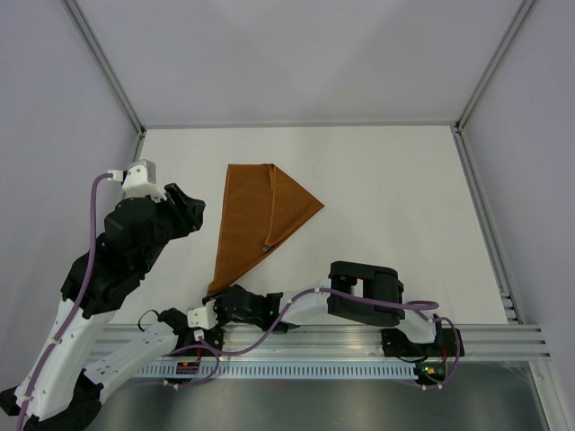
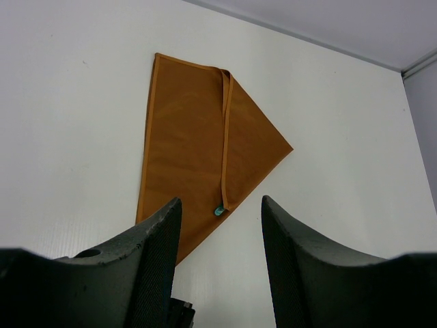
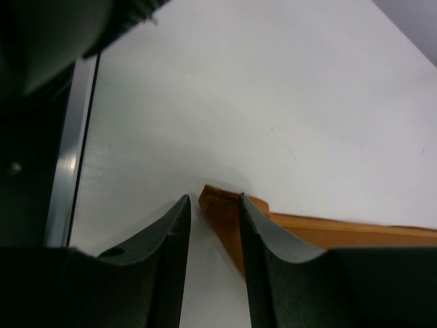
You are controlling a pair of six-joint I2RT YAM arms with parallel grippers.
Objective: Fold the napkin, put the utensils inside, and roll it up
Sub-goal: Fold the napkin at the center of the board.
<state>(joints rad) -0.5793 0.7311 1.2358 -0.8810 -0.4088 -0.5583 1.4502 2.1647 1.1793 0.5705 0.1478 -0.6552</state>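
Observation:
The raised corner tip of the napkin is between the low fingers of my right gripper, so they would hold the corner tip if they closed now. My right gripper should close on it.
The rust-orange napkin (image 1: 256, 215) lies folded into a long wedge, mostly on the left half of the white table, with one flap folded over along a hemmed edge. It also shows in the left wrist view (image 2: 184, 137). Only the greenish handle end of the knife (image 1: 267, 248) pokes out from under that flap (image 2: 219, 211); the rest is hidden. My left gripper (image 1: 193, 209) hovers open and empty left of the napkin (image 2: 220, 205). My right gripper (image 1: 216, 296) sits low at the napkin's near corner (image 3: 328, 236), slightly open, with the corner tip between its fingertips (image 3: 212, 199).
An aluminium rail (image 1: 314, 337) runs along the near table edge, close behind the right gripper, and shows in the right wrist view (image 3: 68, 171). Pale enclosure walls and frame posts (image 1: 108, 67) bound the table on the left, right and back.

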